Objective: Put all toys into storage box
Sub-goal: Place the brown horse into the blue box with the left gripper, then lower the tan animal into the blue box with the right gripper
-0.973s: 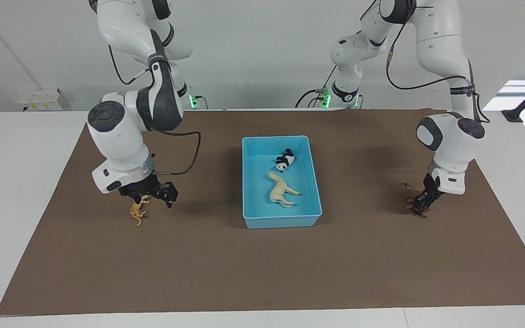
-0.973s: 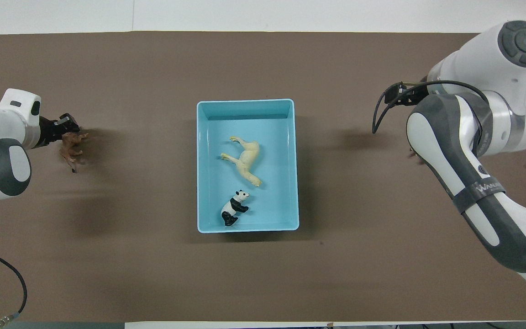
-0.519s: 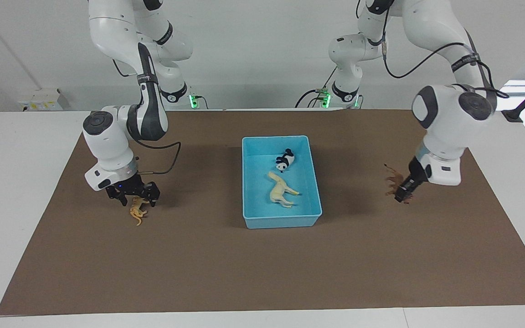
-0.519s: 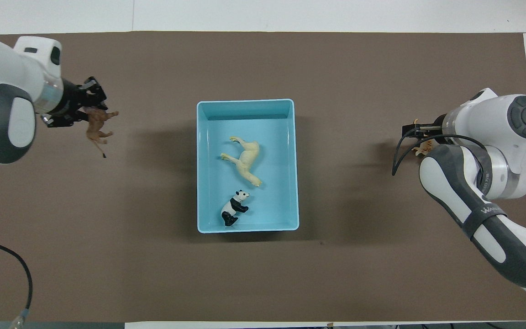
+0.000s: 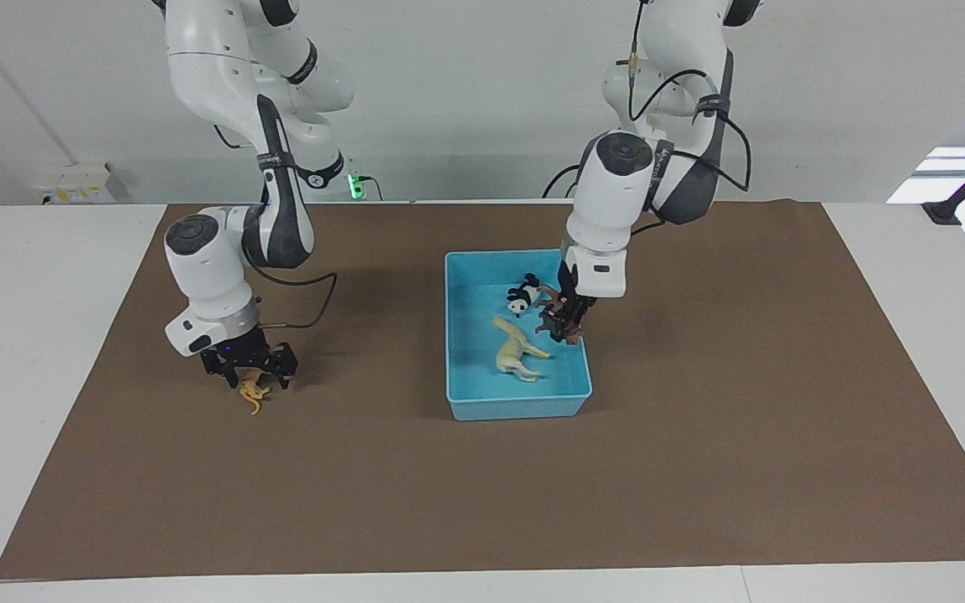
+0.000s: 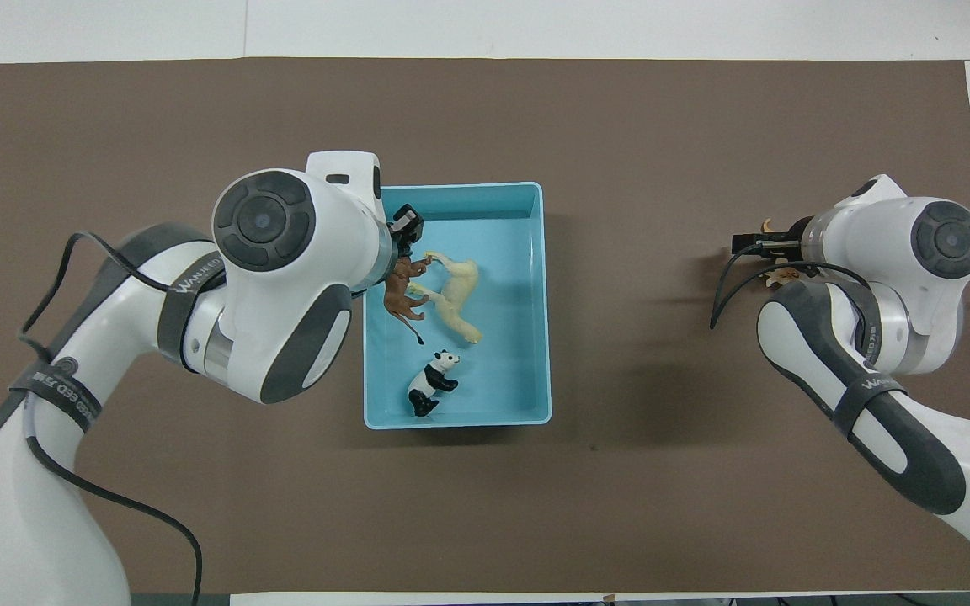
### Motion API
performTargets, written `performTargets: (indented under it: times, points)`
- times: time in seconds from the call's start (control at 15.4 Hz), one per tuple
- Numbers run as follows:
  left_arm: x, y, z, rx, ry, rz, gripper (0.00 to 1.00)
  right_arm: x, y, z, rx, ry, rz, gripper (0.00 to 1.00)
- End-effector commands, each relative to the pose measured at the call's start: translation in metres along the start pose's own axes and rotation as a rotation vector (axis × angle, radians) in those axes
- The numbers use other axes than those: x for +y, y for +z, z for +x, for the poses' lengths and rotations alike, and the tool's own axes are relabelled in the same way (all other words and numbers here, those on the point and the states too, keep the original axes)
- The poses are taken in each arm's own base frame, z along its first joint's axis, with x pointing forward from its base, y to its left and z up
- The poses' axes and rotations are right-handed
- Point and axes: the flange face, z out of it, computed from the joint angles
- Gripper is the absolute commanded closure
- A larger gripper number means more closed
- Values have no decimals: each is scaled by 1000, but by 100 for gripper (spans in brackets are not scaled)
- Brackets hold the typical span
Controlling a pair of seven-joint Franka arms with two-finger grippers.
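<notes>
My right gripper's fingers reach across the tiger, low over the brown mat around it, so it is now time to close on the orange tiger (image 6: pixel 781 273).
The light blue storage box (image 5: pixel 518 408) (image 6: pixel 458 421) stands mid-mat. Inside it a cream horse (image 5: pixel 516 352) (image 6: pixel 454 299) lies on its side, and a panda (image 5: pixel 523 296) (image 6: pixel 432 383) lies nearer the robots. My left gripper (image 5: pixel 566 325) (image 6: pixel 401 252) is shut on the brown lion (image 5: pixel 555 314) (image 6: pixel 403 293), low over the box's side toward the left arm. The orange tiger (image 5: pixel 253 395) (image 6: pixel 781 273) lies on the mat toward the right arm's end. My right gripper (image 5: pixel 250 377) (image 6: pixel 767 257) hangs open just above it, fingers straddling it.
A brown mat (image 5: pixel 700 469) covers most of the white table (image 5: pixel 30 352). Black cables loop from both wrists. The left forearm hides the mat beside the box in the overhead view.
The left arm has swung the lion from the mat's left-arm end to over the box. The right gripper has dropped well down over the tiger and stays open.
</notes>
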Motion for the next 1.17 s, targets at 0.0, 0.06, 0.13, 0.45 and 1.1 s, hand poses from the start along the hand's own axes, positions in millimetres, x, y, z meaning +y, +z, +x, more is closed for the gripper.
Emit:
performTargets:
  times: [0.0,0.06,0.13,0.45,1.1]
  points:
    - [-10,-10,-14,13,0,0,0,6,2,-3,8,-12,9,0]
    - [-10,-13,-12,10,1,12,0,9,3,-3,10,-6,9,0]
    - [-12,-18,-5,10,0,22,0,8,4,-5,5,-11,11,12]
    - [-77,-98,72,37,128,91,0,4,10,-13,30,-18,14,100]
    - [-197,-166,157,-107,568,215,0,-212,-160,89,-120,51,37,100]
